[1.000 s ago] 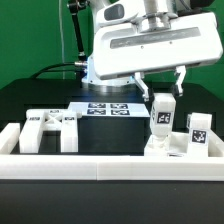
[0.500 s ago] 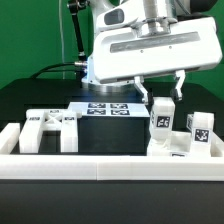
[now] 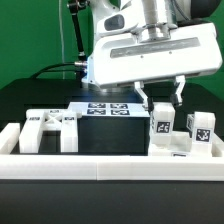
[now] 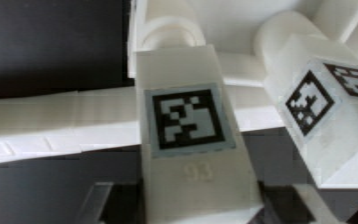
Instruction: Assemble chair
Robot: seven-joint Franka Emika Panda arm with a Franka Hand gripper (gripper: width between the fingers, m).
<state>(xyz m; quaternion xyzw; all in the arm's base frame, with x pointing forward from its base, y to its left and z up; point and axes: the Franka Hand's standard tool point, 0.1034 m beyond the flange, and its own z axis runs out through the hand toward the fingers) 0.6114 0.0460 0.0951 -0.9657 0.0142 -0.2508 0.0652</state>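
My gripper is ready to open. The upright leg's lower end (image 3: 161, 142) rests on the white chair part, so the leg would come free.
My gripper (image 3: 160, 100) hangs at the exterior view's right, shut on an upright white chair leg (image 3: 160, 126) that bears a square tag. The leg's lower end meets a white chair part (image 3: 160, 150) beside the tray wall; whether it is seated I cannot tell. In the wrist view the leg (image 4: 190, 115) runs straight out from between the gripper (image 4: 197, 200) fingers, its tag facing the camera. A second tagged white piece (image 3: 200, 130) stands just to the right of the leg, and it shows in the wrist view (image 4: 327, 95) too.
A white chair panel (image 3: 50, 128) with tags lies at the exterior view's left. The marker board (image 3: 108, 108) lies flat behind the middle. A long white wall (image 3: 110, 165) runs along the front, with a short side wall (image 3: 10, 138) at the left.
The gripper has come down with the leg in it, bringing the leg's lower end onto the white part below. The second tagged piece and the white part below have also moved slightly to the right.
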